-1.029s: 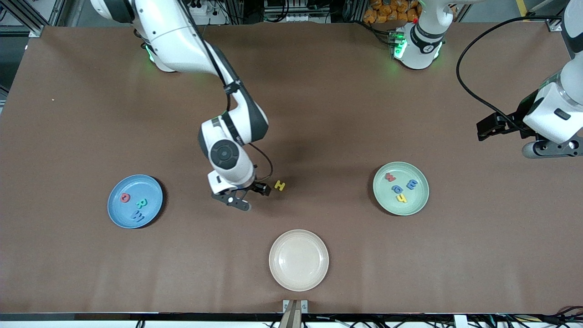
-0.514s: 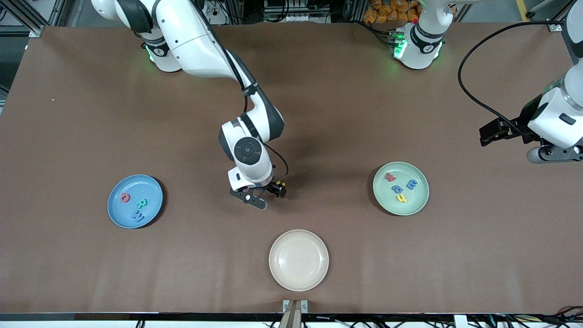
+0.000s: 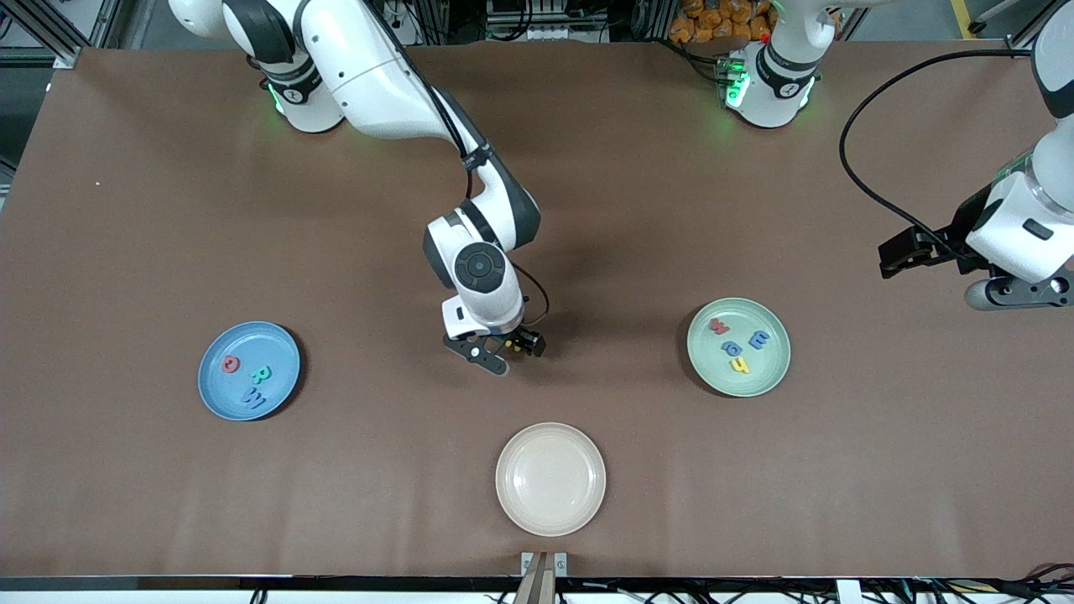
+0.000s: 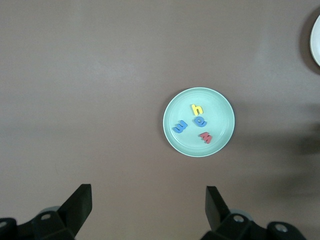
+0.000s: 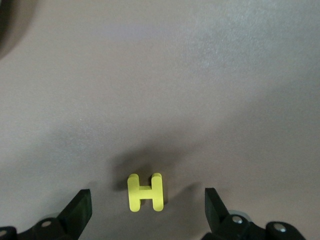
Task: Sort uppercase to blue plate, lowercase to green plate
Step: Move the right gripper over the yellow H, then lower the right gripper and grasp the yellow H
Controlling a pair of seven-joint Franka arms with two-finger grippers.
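Note:
The yellow H should go onto the blue plate [image 3: 252, 340] as an uppercase letter, so my right gripper should grab it by its upright strokes next.
A yellow H [image 5: 145, 193] lies flat on the brown table. My right gripper [image 5: 147, 200] hangs over it, open, with a finger on each side and neither touching it. In the front view the right gripper [image 3: 502, 346] covers the H near the table's middle. The blue plate [image 3: 252, 340] holds a red Q [image 3: 230, 364], a green R [image 3: 261, 374] and a blue W [image 3: 254, 398]. The green plate [image 3: 713, 356] holds several lowercase letters, among them a red w [image 3: 719, 325]. My left gripper [image 3: 990, 281] waits open, high at its end of the table, seeing the green plate [image 4: 215, 107].
A cream plate [image 3: 550, 478] with nothing in it sits nearer the front camera than the H, midway between the two coloured plates. The left arm's black cable [image 3: 864, 168] loops over the table near its base.
My right arm has swung toward the left arm's end of the table and now covers the yellow H, which lay uncovered beside it a second ago. The left arm only shifted slightly.

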